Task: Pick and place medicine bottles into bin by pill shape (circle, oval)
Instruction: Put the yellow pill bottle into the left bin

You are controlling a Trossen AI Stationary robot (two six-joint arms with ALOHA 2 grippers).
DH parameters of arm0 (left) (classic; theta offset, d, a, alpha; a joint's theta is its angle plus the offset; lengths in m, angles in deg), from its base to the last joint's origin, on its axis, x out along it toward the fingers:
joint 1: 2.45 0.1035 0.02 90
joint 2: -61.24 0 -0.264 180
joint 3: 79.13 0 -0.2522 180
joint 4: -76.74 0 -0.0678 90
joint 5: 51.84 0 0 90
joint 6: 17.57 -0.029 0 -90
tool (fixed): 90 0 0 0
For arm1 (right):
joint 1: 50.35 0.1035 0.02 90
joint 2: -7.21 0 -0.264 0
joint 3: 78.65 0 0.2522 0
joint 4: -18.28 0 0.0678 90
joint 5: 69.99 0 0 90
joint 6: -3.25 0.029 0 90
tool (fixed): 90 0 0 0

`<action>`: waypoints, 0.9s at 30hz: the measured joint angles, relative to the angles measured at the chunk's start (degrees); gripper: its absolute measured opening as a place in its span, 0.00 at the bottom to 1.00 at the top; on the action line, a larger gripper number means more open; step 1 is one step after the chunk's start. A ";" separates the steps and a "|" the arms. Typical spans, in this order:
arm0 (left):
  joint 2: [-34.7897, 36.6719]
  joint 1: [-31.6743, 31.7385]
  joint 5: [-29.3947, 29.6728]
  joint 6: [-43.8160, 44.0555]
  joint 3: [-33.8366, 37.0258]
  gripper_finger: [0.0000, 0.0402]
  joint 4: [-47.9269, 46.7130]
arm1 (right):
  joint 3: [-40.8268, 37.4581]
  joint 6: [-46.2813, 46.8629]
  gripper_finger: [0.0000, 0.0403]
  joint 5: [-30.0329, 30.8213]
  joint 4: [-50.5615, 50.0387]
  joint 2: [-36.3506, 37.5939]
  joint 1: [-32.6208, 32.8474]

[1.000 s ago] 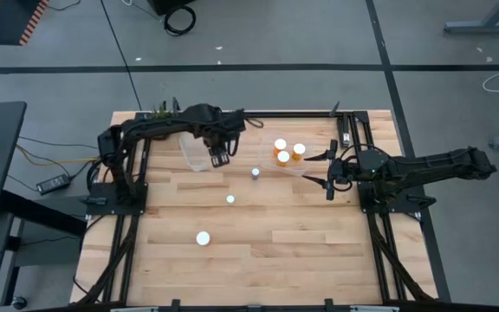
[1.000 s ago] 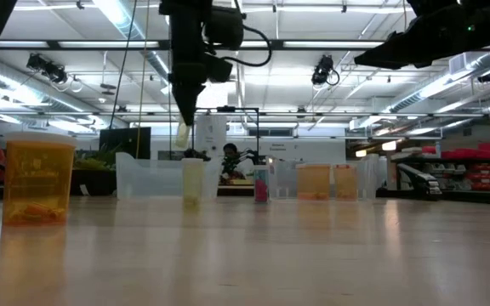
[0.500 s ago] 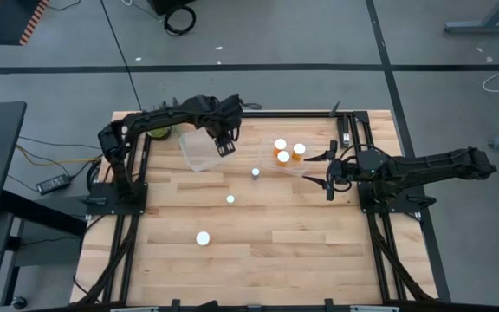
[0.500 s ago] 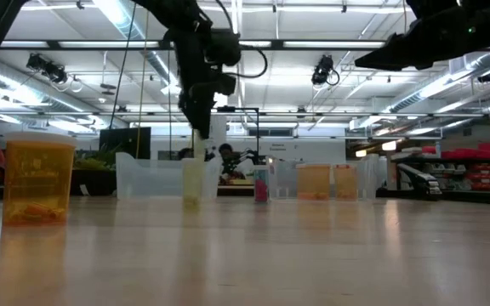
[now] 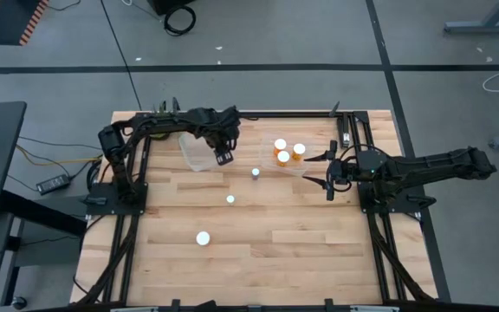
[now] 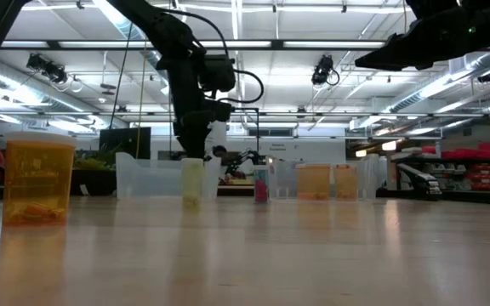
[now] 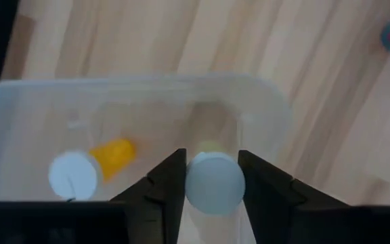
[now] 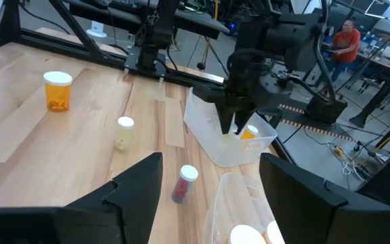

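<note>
The white-capped bottle (image 7: 215, 183) stands upright inside the clear bin's rim and would rest in there if I opened now, so it is time for my left gripper to release it.
My left gripper (image 5: 223, 156) is over the clear left bin (image 5: 196, 152) and is shut on a slim pale bottle with a white cap (image 7: 214, 183). An orange bottle (image 7: 92, 166) lies inside that bin. My right gripper (image 5: 329, 178) waits open and empty beside the right clear bin (image 5: 271, 165), which holds three orange bottles (image 5: 284, 157). Three bottles stand loose on the table: a reddish one (image 5: 255, 172), a pale one (image 5: 230, 199) and a wide orange one (image 5: 203, 237). My left gripper pinches the pale bottle between its two fingers at the cap end (image 7: 196, 181), one finger on each side. The fingers point down from above and lie along the bottle. The bottle is upright with its cap toward the wrist and its body inside the bin. I cannot tell whether its base touches the bin's floor.
A small green plant (image 5: 163, 132) stands at the table's far left corner behind the left arm. The loose bottles also show in the right wrist view: orange (image 8: 57, 90), pale (image 8: 124, 132), reddish (image 8: 183, 183). The near half of the table (image 5: 319, 251) is bare wood except for the wide orange bottle.
My left gripper has come down over the clear left bin with the pale bottle and stays shut on it. The bottle now reaches inside the bin's walls. My right arm has kept still.
</note>
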 joint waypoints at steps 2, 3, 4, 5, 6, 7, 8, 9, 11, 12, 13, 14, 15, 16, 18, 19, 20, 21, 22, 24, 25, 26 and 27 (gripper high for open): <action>0.02 0.07 0.05 0.12 0.38 0.36 0.04 | 0.00 -0.01 0.63 0.00 0.02 0.00 0.00; 0.00 0.07 0.03 0.16 0.42 0.37 0.03 | 0.00 -0.01 0.63 0.00 0.02 0.00 0.00; 0.00 0.07 0.05 0.16 0.40 0.37 0.24 | 0.00 -0.01 0.63 0.00 0.02 0.00 0.00; 0.02 0.09 0.05 0.16 0.36 0.37 0.32 | 0.00 -0.01 0.63 0.01 0.02 0.00 0.00; 0.02 0.09 0.05 0.16 0.36 0.37 0.31 | 0.00 -0.01 0.63 0.00 0.03 0.00 0.00; 0.02 0.07 0.05 0.16 0.36 0.36 0.35 | 0.00 -0.01 0.63 0.00 0.05 0.00 0.00; 0.02 0.07 0.08 0.16 0.36 0.36 0.60 | 0.00 -0.01 0.63 0.00 0.05 0.00 0.00; 0.02 0.07 0.08 0.17 0.36 0.35 0.93 | 0.00 -0.01 0.63 0.01 0.06 0.00 0.00; 0.02 0.03 0.05 0.11 0.36 0.34 1.03 | 0.00 -0.01 0.63 0.00 0.06 0.00 0.00; 0.02 0.02 0.05 -0.03 0.36 0.34 1.04 | 0.00 -0.01 0.63 0.01 0.06 0.00 0.00; 0.02 0.04 0.06 -0.04 0.36 0.34 1.11 | 0.00 -0.01 0.63 0.00 0.06 0.00 0.00; 0.02 0.04 0.10 -0.04 0.36 0.35 1.09 | 0.00 -0.01 0.63 0.01 0.06 0.00 0.00; 0.02 0.04 0.12 -0.04 0.36 0.36 1.05 | 0.00 -0.01 0.63 0.00 0.06 0.00 0.00; 0.02 0.04 0.14 -0.06 0.36 0.38 1.06 | 0.00 -0.01 0.63 0.00 0.06 0.00 0.00; 0.02 0.04 0.14 -0.06 0.36 0.42 1.07 | 0.00 -0.03 0.63 0.00 0.07 0.00 0.00; 0.02 0.04 0.14 -0.07 0.36 0.44 1.05 | 0.00 -0.03 0.63 0.00 0.08 0.00 0.00; 0.02 0.04 0.12 -0.08 0.36 0.46 1.05 | 0.00 -0.03 0.63 0.02 0.08 0.00 0.00; 0.02 0.04 0.12 -0.08 0.36 0.48 1.05 | 0.00 -0.03 0.63 0.01 0.08 0.00 0.00; 0.02 0.04 0.12 -0.11 0.36 0.50 1.05 | 0.00 -0.03 0.63 0.00 0.08 0.00 0.00; 0.02 0.04 0.14 -0.30 0.35 0.53 1.00 | 0.00 -0.03 0.63 0.00 0.08 0.00 0.00; 0.02 0.04 0.14 -0.51 0.14 0.54 0.55 | 0.00 -0.03 0.63 0.00 0.08 0.00 0.00; 0.02 0.04 0.16 -0.71 -0.32 0.55 -0.33 | 0.00 -0.03 0.63 0.01 0.08 0.00 0.00; 0.02 0.04 0.23 -0.78 -1.00 0.56 -1.15 | 0.00 -0.03 0.63 0.00 0.09 0.00 0.00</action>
